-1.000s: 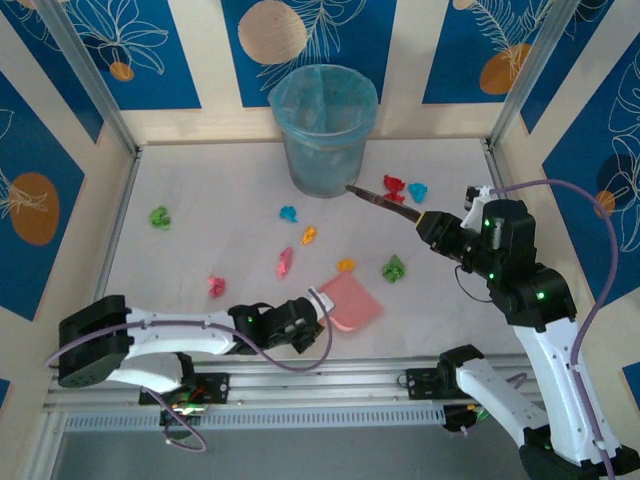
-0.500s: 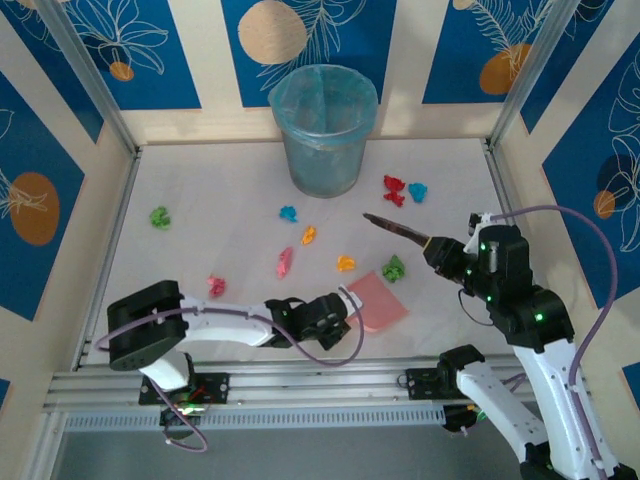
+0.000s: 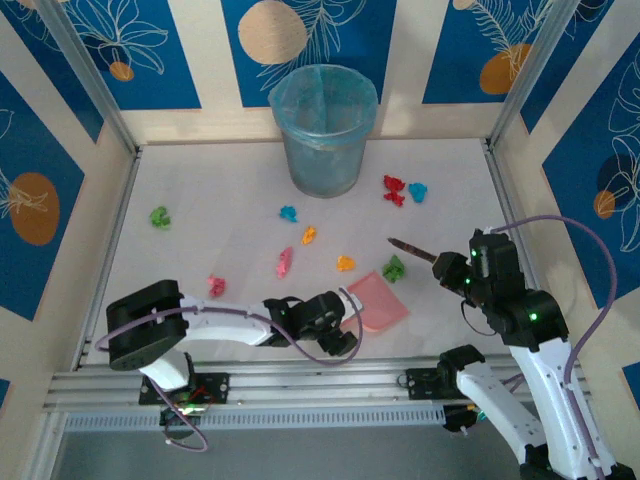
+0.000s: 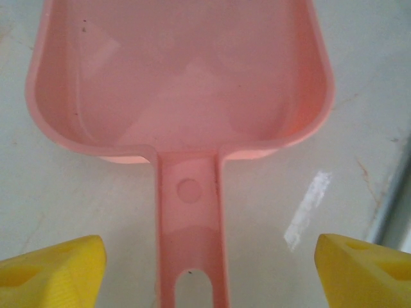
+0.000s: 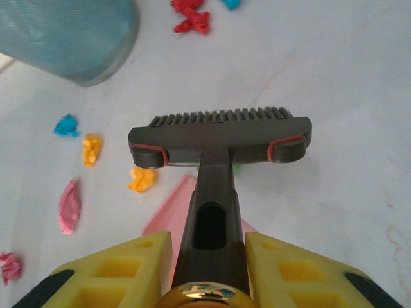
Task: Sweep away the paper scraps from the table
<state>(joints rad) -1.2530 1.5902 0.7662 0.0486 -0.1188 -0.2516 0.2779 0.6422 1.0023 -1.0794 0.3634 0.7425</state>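
Observation:
I need the dustpan's opening free to receive swept paper scraps. My left gripper needs to grab the pink dustpan by its handle (image 4: 192, 248) next, with my fingers across the handle's sides.
Several paper scraps lie on the white table (image 3: 220, 180): green (image 3: 159, 215), cyan (image 3: 288, 213), orange (image 3: 309, 235), pink (image 3: 285, 262), orange (image 3: 346, 263), green (image 3: 394, 268), red (image 3: 394, 188), cyan (image 3: 417, 191), pink-red (image 3: 216, 286). The pink dustpan (image 3: 378, 300) lies flat, its mouth beside the near green scrap. My left gripper (image 4: 209, 273) is open, and the dustpan handle (image 4: 189, 244) runs between its yellow fingers (image 4: 51, 269) untouched. My right gripper (image 5: 209, 256) is shut on a dark brush (image 5: 221, 138), whose head hangs over that green scrap and the dustpan's lip (image 5: 170, 212).
A translucent blue bin (image 3: 322, 130) stands at the back middle of the table. Walls with metal posts close in the left, back and right sides. A rail (image 3: 300, 380) runs along the near edge by the arm bases.
The dustpan slid right toward the near green scrap, then stopped. My right gripper carried the brush from beside the bin back toward the near side, over that scrap.

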